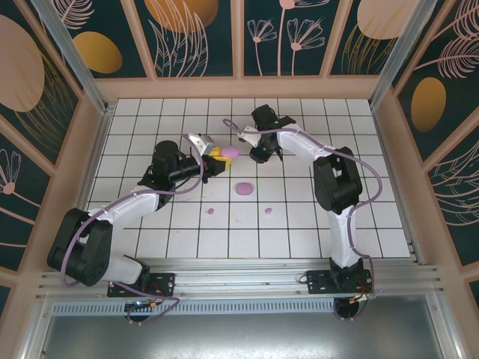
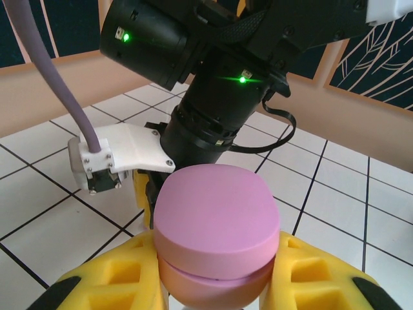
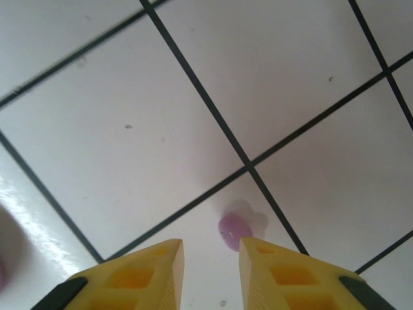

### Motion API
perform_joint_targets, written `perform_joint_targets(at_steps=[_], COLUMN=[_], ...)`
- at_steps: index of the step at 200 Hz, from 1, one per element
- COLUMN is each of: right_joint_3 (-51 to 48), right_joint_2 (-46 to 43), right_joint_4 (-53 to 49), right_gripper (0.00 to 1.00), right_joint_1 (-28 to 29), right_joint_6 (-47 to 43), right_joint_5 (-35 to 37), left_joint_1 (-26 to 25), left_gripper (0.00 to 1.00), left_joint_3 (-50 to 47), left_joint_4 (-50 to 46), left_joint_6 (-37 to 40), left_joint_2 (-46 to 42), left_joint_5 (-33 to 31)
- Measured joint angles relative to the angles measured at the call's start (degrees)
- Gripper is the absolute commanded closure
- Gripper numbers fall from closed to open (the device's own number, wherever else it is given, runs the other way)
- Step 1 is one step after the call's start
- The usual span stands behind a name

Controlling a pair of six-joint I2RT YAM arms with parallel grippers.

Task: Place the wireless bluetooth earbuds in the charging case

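The lilac earbud's rounded end should stay free to go into the case, so my right gripper should grab the earbud across its sides with its fingers.
My left gripper [image 1: 218,159] is shut on a lilac oval charging case [image 2: 216,219], held off the floor between its yellow fingers [image 2: 103,284]; the lid looks closed, with a thin seam showing. The case [image 1: 230,152] hangs just left of my right gripper [image 1: 263,155]. In the right wrist view that gripper [image 3: 211,250] stands open, pointing down at the tiles, with nothing between its fingers. One tiny lilac earbud [image 3: 233,227] lies on the floor just past its right fingertip. Two more earbuds [image 1: 210,211] [image 1: 268,210] lie nearer the front.
A second lilac case [image 1: 244,188] rests on the white tiled floor [image 1: 352,149] between the grippers and the front earbuds. The right arm's black wrist [image 2: 213,97] looms close behind the held case. Wooden walls [image 1: 97,112] ring the floor.
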Motion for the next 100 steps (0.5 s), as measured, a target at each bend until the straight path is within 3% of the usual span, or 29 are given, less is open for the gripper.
perform_joint_targets(at_steps=[100], right_joint_3=[1.73], right_joint_2=[4.52], right_joint_4=[-0.59], right_gripper=[0.74], right_joint_1=[-0.07], right_joint_6=[-3.58], right_joint_5=[5.03], left_joint_1=[0.0], left_gripper=[1.0], left_joint_3=[0.04], left_joint_4=[-0.02], left_joint_6=[0.02], left_joint_2=[0.11], left_joint_5=[0.0])
